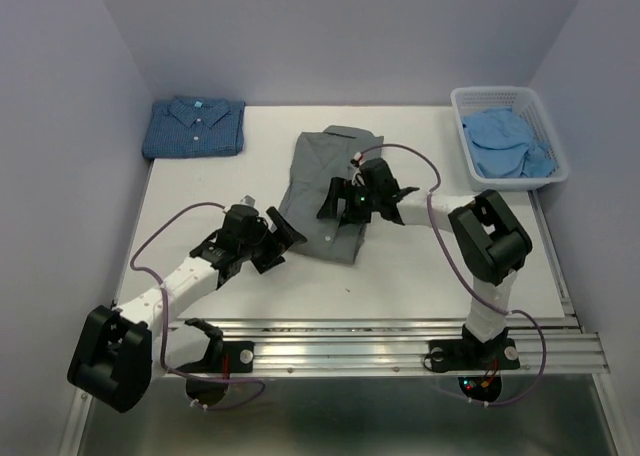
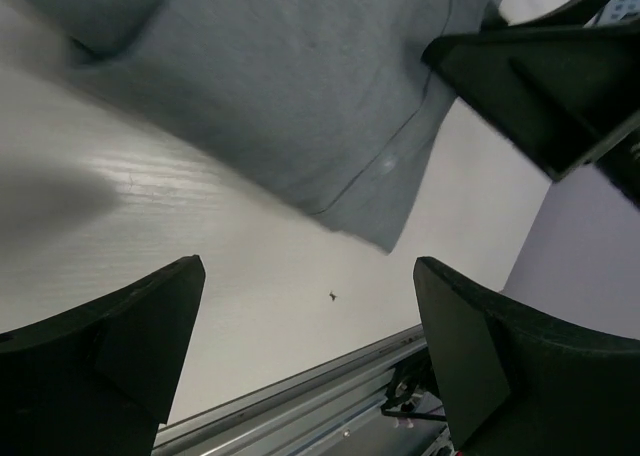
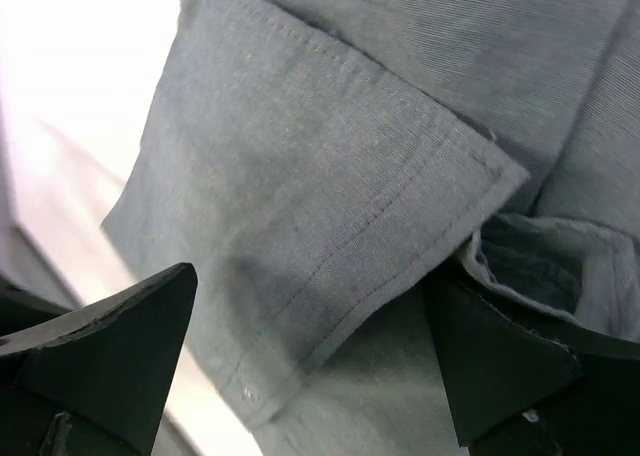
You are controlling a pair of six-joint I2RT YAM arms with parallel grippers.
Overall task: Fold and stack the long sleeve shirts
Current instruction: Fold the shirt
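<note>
I will next grab the near corner of the plain grey shirt with my left gripper, to fold that edge of the shirt over the shirt's body.
The plain grey shirt (image 1: 322, 176) lies folded in the middle of the table. It fills the right wrist view (image 3: 330, 176), with a stitched cuff edge lying across it. My right gripper (image 1: 332, 202) hovers low over the shirt's right half, jaws open around the fold (image 3: 310, 366). My left gripper (image 1: 288, 241) is open and empty just off the shirt's near left corner (image 2: 300, 86), over bare table (image 2: 310, 356). The dark blue dotted shirt (image 1: 195, 126) lies folded at the back left. The pale blue shirt (image 1: 505, 141) lies crumpled in the basket.
A white lattice basket (image 1: 462, 126) stands at the back right corner. A metal rail (image 1: 400, 331) runs along the table's near edge and also shows in the left wrist view (image 2: 330, 386). My right gripper's black body (image 2: 560, 86) shows at the top right of the left wrist view. Walls close the table's back and sides.
</note>
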